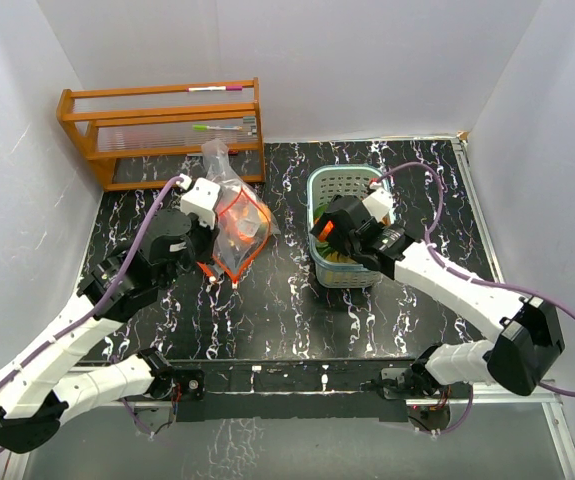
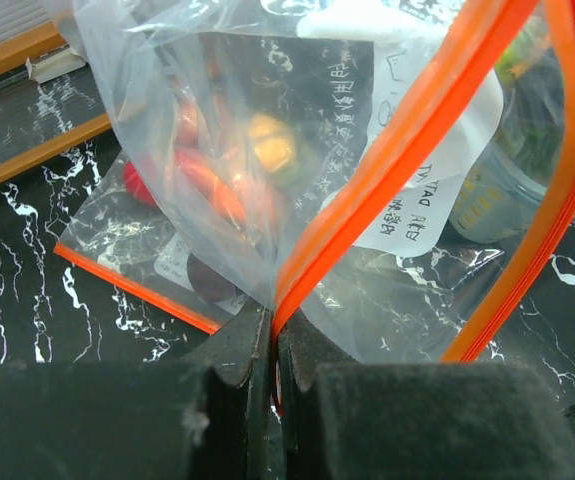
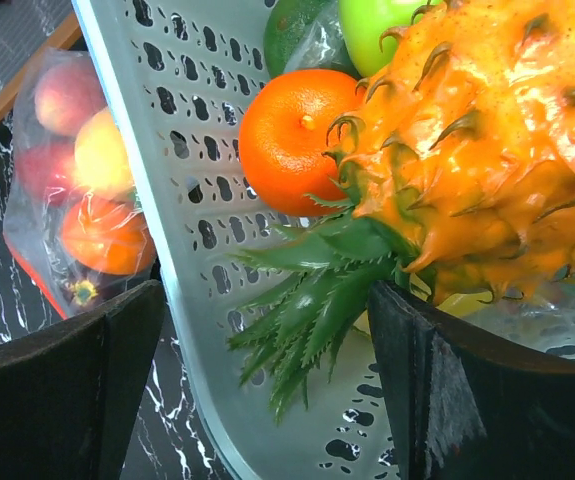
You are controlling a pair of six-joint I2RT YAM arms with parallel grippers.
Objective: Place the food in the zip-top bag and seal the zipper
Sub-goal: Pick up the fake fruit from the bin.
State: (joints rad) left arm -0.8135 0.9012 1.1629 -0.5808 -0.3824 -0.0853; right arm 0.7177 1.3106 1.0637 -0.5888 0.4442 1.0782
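My right gripper picks up the pineapple by its green leaves next, which leaves the orange body free to enter the zip-top bag (image 1: 239,225) first.
The zip-top bag (image 1: 239,225) hangs left of centre, clear with an orange zipper (image 2: 407,150), and is empty; the red, orange and yellow fruits (image 2: 267,145) seen through it are in another bag beneath. My left gripper (image 2: 272,325) is shut on the zipper strip at the bag's top. The teal basket (image 1: 339,185) holds more food: a pineapple-like fruit (image 3: 487,140), an orange (image 3: 292,140), a green apple (image 3: 387,30) and a dark green fruit (image 3: 292,30). My right gripper (image 3: 265,300) is open over the basket's left wall (image 3: 197,150). One finger is outside it, the other inside against the pineapple. The pineapple's green leaves lie between the fingers.
A wooden rack (image 1: 162,130) with pens stands at the back left. A second flat bag with an orange strip (image 2: 132,285) lies on the black marbled table (image 1: 287,310) under the hanging bag. White walls close in on three sides.
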